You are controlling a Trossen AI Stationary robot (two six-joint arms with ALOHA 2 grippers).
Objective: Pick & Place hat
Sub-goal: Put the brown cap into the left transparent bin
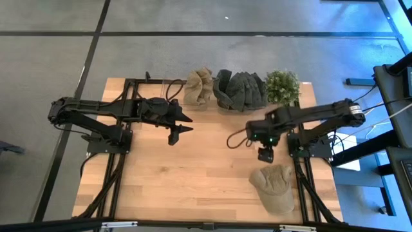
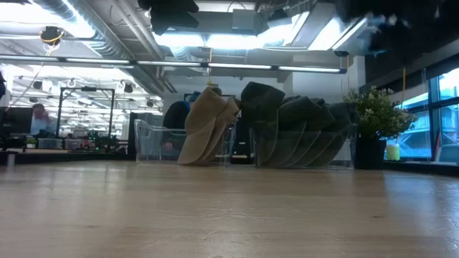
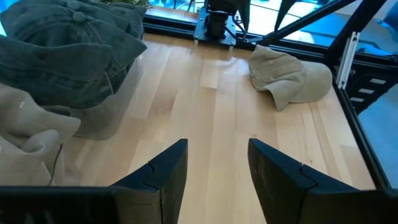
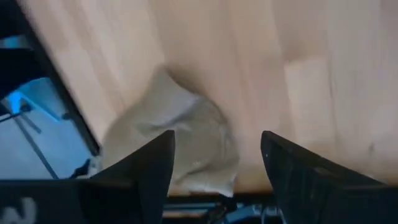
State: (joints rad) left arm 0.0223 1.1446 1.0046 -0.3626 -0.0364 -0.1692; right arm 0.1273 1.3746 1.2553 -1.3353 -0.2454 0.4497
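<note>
The tan cap needs to go with the tan caps in the clear bin [image 1: 197, 88], so the robot's right gripper will next grab it by its cloth top [image 1: 273, 182] and bring it to the left gripper.
A tan cap [image 1: 275, 187] lies flat on the wooden table near its near right corner; it also shows in the left wrist view [image 3: 287, 76] and the right wrist view [image 4: 177, 142]. My right gripper [image 1: 265, 154] hangs open above the table, just on the far side of the cap, touching nothing; its fingers frame the cap in its wrist view [image 4: 217, 168]. My left gripper [image 1: 183, 124] is open too and waits over the table's far left part [image 3: 217, 174].
Along the far edge stand clear bins with a stack of tan caps [image 1: 198, 87] and a stack of dark green caps [image 1: 241, 90], then a potted plant [image 1: 282, 86]. Bare wood [image 1: 187, 174] lies between the arms and toward the near edge.
</note>
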